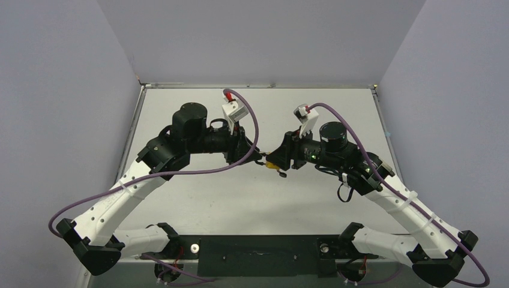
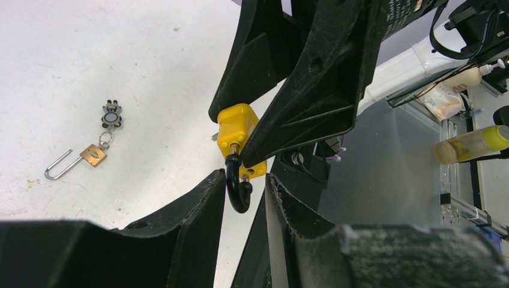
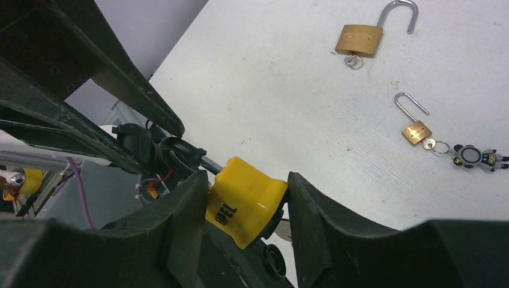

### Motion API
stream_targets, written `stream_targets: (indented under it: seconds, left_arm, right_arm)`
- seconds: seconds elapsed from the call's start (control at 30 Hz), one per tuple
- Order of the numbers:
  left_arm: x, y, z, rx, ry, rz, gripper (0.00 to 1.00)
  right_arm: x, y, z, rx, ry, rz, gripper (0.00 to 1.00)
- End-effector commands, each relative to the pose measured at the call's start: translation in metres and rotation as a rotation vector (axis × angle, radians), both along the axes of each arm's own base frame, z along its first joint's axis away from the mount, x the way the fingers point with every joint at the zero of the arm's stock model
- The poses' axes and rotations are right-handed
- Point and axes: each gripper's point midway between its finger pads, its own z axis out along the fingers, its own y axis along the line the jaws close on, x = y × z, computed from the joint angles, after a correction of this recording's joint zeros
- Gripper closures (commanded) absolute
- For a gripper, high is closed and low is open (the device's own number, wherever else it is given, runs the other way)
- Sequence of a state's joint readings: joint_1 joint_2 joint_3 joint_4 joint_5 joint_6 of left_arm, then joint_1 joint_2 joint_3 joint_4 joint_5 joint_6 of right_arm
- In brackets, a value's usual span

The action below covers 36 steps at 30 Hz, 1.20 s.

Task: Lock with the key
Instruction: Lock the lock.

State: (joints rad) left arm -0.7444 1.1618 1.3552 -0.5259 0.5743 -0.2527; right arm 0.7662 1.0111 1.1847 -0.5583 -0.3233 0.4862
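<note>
The padlock's body is already held in my right gripper, so my left gripper will next grab the yellow padlock by its black shackle (image 1: 260, 162) (image 2: 238, 192).
A yellow padlock (image 3: 243, 201) with black lettering hangs above the table, and my right gripper (image 3: 247, 180) is shut on its body. Its black shackle (image 2: 238, 192) points at my left gripper (image 2: 245, 183). That gripper is open, one finger on each side of the shackle with a small gap. The shackle's free end sits just outside the body. A silvery bit of metal (image 3: 282, 229) shows under the padlock; I cannot tell whether it is the key. From above, both grippers meet at the padlock (image 1: 273, 163) mid-table.
On the table lie a large brass padlock (image 3: 359, 39) with its shackle open and a small brass padlock (image 3: 416, 132) with a key ring and a figure keychain (image 3: 474, 157). Bottles (image 2: 468, 144) stand beyond the table's edge.
</note>
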Motion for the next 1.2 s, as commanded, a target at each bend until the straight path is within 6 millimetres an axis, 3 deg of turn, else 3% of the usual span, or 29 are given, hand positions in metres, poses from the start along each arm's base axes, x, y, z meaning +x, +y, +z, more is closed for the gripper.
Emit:
stream_targets:
  seconds: [0.0, 0.2, 0.53, 0.73, 0.87, 0.9, 0.97, 1.03, 1.07, 1.13, 1.17]
  left_arm:
    - [-0.001, -0.001, 0.003, 0.014, 0.014, -0.021, 0.72]
    - [0.004, -0.005, -0.003, 0.017, 0.056, -0.016, 0.71]
    - [0.0, -0.013, 0.008, -0.055, 0.087, -0.059, 0.73]
    - [-0.001, -0.013, 0.002, -0.048, 0.103, -0.065, 0.82]
    - [0.001, -0.013, -0.005, -0.029, 0.118, -0.052, 0.99]
    - [0.003, -0.012, -0.006, -0.022, 0.119, -0.038, 1.0]
    - [0.01, -0.011, -0.007, -0.018, 0.109, 0.001, 1.0]
    - [0.02, -0.007, -0.005, -0.027, 0.102, 0.069, 1.0]
    - [0.024, -0.005, -0.003, -0.036, 0.096, 0.091, 1.0]
    - [0.031, 0.001, 0.009, -0.075, 0.067, 0.144, 1.0]
    - [0.034, 0.005, 0.018, -0.1, 0.042, 0.173, 1.0]
  right_arm:
    - [0.0, -0.003, 0.053, 0.109, -0.121, -0.007, 1.0]
    - [0.001, -0.002, 0.052, 0.106, -0.12, -0.004, 1.0]
    - [0.003, 0.0, 0.047, 0.091, -0.115, -0.002, 1.0]
    - [0.005, 0.0, 0.046, 0.087, -0.118, -0.009, 1.0]
    - [0.006, 0.001, 0.047, 0.087, -0.12, -0.012, 1.0]
    - [0.007, 0.0, 0.048, 0.087, -0.123, -0.017, 1.0]
    - [0.01, -0.001, 0.049, 0.085, -0.133, -0.037, 0.91]
    - [0.015, -0.003, 0.049, 0.081, -0.144, -0.062, 0.66]
    - [0.017, -0.003, 0.049, 0.079, -0.147, -0.069, 0.42]
    - [0.021, -0.004, 0.05, 0.078, -0.161, -0.087, 0.19]
    - [0.024, -0.005, 0.051, 0.078, -0.17, -0.098, 0.17]
